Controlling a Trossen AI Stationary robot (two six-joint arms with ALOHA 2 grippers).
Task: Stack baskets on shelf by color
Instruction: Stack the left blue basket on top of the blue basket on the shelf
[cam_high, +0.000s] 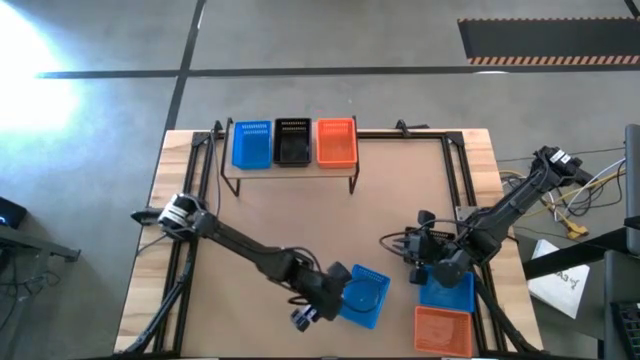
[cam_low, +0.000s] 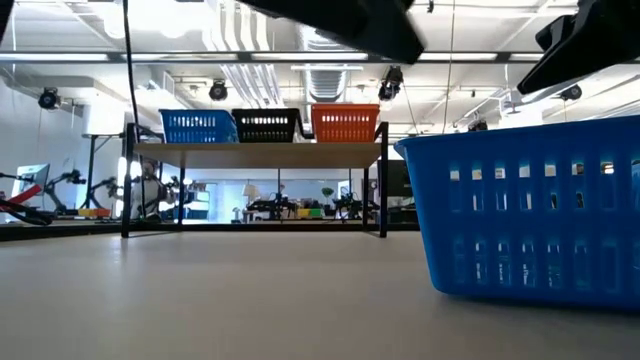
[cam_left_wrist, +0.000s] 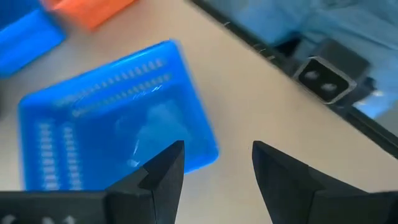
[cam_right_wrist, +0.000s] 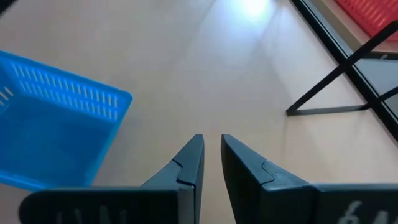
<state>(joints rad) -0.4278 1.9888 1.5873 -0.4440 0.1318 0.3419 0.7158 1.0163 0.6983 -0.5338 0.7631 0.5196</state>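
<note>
The left gripper grabs the loose blue basket by its side's rim (cam_left_wrist: 198, 102) next, to stack it with the blue basket on the shelf.
The shelf (cam_high: 290, 172) stands at the table's far side, with a blue (cam_high: 251, 144), a black (cam_high: 292, 141) and an orange basket (cam_high: 336, 141) in a row on its plank. A loose blue basket (cam_high: 364, 297) rests on its bottom near the front edge. My left gripper (cam_left_wrist: 217, 163) hovers open over that basket's near-left corner (cam_left_wrist: 202, 146); I cannot tell whether it touches. Farther right, my right gripper (cam_right_wrist: 211, 144) hangs above bare table, nearly shut, with nothing between its fingers.
Another blue basket (cam_high: 446, 291) and an orange one (cam_high: 442, 330) sit side by side at the near right corner, under my right arm. Black frame rails (cam_high: 458, 180) run along the table's sides. Bare tabletop lies between the shelf and the loose baskets.
</note>
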